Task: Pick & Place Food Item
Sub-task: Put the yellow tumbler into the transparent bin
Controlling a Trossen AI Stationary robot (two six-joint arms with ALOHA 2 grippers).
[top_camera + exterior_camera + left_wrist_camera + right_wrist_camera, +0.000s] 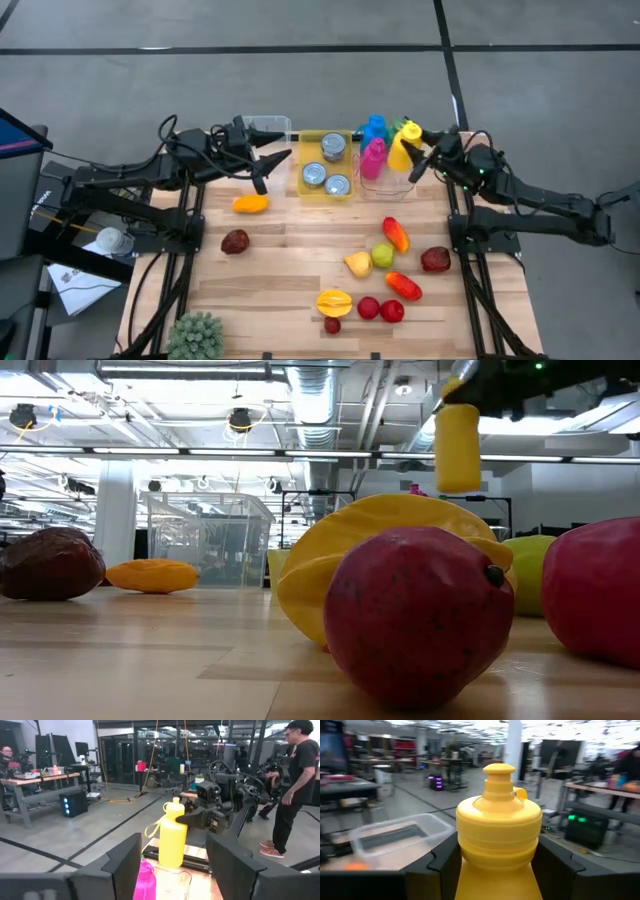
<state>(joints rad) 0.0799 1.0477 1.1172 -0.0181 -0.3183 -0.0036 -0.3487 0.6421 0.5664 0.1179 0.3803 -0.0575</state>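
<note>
The yellow bottle's base (399, 166) hangs above the clear bin. The bottle stays held in my right gripper for now, which should first lower about 12 cm to bring it into the bin, then let go.
A yellow squeeze bottle (402, 150) with a capped spout is upright in my right gripper (416, 163) over the clear bin (392, 185) at the table's far edge. It also shows in the low view as the yellow bottle (458, 445). My left gripper (272, 167) hovers open at the far left, above bare wood near the orange fruit (250, 204). It touches nothing. In the left wrist view its fingers frame the distant yellow bottle (173, 837). A pink bottle (372, 158) and a blue one (374, 128) stand in the clear bin. My right gripper pinches the yellow bottle's body (497, 847) just below its shoulder, one finger on each side. The fingers (200, 817) come level from the table's right side. The bottle stands upright and is lifted clear, its base (172, 864) above the clear bin.
A yellow bin (325, 165) holds three cans. An empty clear tub (268, 127) sits at the far edge. Several fruits lie across the near half, among them a dark red one (235, 241) and a red pepper shape (396, 234). A green plant (195, 336) stands at the near left corner. People stand beyond the table.
</note>
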